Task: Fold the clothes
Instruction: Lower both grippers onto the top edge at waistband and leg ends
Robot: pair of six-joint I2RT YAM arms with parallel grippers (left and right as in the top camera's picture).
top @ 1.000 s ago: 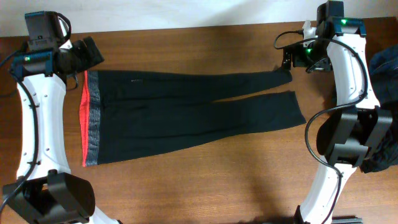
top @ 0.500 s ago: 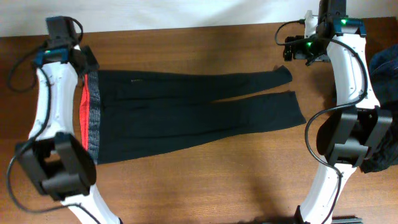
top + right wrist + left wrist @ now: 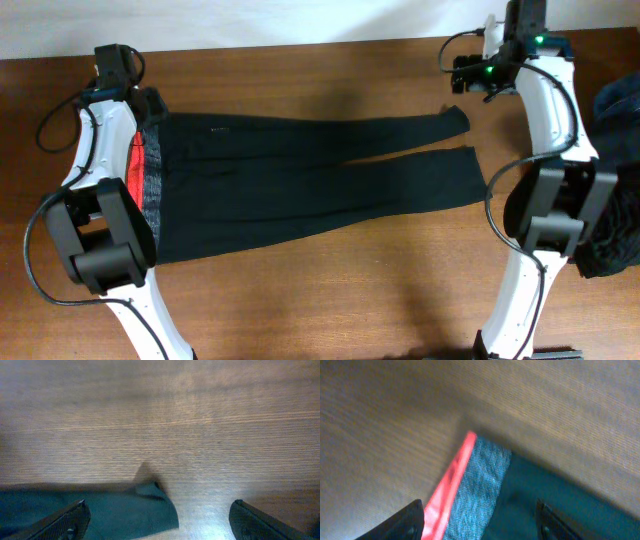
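My left gripper should next grip the pants by the red edge at the waistband's far corner, to fold the far leg over the near one.
The clothes [image 3: 300, 175], long black pants, lie flat on the table with the grey waistband [image 3: 150, 190] and its red edge [image 3: 133, 165] at the left and the legs running right. My left gripper [image 3: 140, 102] hovers over the waistband's far corner. In the left wrist view it [image 3: 480, 525] is open, with the grey band [image 3: 485, 480] and red edge [image 3: 455, 472] between its fingers [image 3: 410, 522]. My right gripper [image 3: 463, 85] is open just beyond the far leg's end [image 3: 455, 120]. The right wrist view shows that cuff [image 3: 130, 510] below the gripper [image 3: 160, 522], unheld.
A heap of dark and blue denim garments [image 3: 618, 110] lies at the table's right edge and runs down beside the right arm's middle [image 3: 610, 250]. The table's back edge [image 3: 300, 45] is close behind both grippers.
My left arm has swung in from the left and now sits over the waistband's far corner. My right gripper has drawn back slightly from the far leg's end. The pants have not shifted.
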